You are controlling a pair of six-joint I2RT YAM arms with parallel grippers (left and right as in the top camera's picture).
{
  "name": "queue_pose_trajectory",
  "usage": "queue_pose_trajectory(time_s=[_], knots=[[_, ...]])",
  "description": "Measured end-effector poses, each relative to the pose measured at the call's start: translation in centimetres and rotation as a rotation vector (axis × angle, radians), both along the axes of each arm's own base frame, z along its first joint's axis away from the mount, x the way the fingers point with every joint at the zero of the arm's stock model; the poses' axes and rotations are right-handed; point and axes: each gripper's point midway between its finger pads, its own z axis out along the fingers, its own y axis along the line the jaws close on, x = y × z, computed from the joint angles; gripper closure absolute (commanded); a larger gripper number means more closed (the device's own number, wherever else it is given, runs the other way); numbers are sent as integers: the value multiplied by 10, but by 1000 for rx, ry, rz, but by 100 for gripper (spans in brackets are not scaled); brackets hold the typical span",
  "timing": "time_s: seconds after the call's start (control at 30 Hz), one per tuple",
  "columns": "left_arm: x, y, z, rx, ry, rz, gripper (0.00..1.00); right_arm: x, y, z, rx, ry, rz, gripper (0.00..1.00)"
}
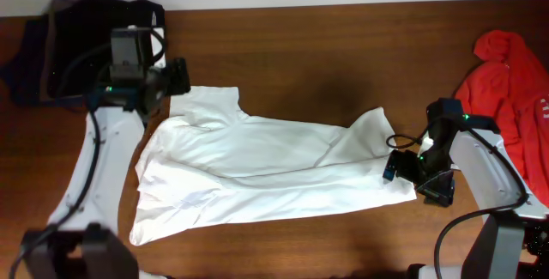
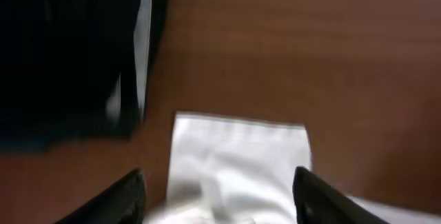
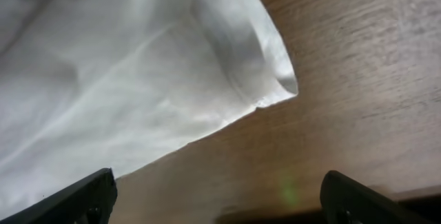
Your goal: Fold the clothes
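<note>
The white shirt's far sleeve should be folded over the shirt [image 1: 257, 169], so my left gripper should grab that sleeve next at its end beside the dark stack.
The white shirt [image 1: 257, 169] lies spread and wrinkled across the middle of the brown table. My left gripper [image 1: 178, 77] is open well above its far left sleeve; in the left wrist view the sleeve [image 2: 238, 158] lies between the two open fingers [image 2: 220, 203]. My right gripper [image 1: 396, 167] is open at the shirt's right end. In the right wrist view the shirt's hemmed corner [image 3: 269, 65] lies ahead of the open fingers [image 3: 217, 196], which hold nothing and have bare table between them.
A dark folded stack [image 1: 51, 51] sits at the far left corner and also shows in the left wrist view [image 2: 62, 52]. A red garment [image 1: 510, 81] lies at the right edge. A pale wall strip runs along the table's far edge.
</note>
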Motion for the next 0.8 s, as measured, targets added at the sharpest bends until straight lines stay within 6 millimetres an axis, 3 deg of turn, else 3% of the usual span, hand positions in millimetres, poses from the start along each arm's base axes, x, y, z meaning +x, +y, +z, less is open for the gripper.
queue_pose_trajectory(time_s=[0.07,0.13,0.23,0.3,0.33,0.43,0.47,0.53,0.57,0.6,0.63,0.73,0.8], knots=[[21,6,-27,48,12,2,33,1,1,0,6,-4,7,1],[41,10,-74,79,51,10,33,3,0,0,4,-13,10,1],[48,13,-125,101,122,11,33,3,0,0,4,-15,11,1],[47,18,-139,103,146,21,35,5,0,2,3,-18,13,1],[46,27,-149,102,167,37,35,8,-1,10,2,-26,13,1],[38,50,-180,98,236,79,35,40,-6,62,-18,-143,14,1],[40,52,-181,97,230,82,35,48,-7,77,-24,-179,14,1],[43,52,-182,97,221,83,50,70,-11,114,-45,-299,15,1],[44,52,-183,95,220,79,66,74,-11,120,-49,-320,15,1],[46,51,-183,94,215,75,89,81,-13,126,-55,-355,15,7],[48,48,-184,89,211,71,99,90,-14,130,-61,-391,16,16],[51,43,-184,86,203,58,99,118,-19,134,-85,-497,34,19],[55,44,-183,90,188,61,99,144,-24,119,-91,-519,51,24]])
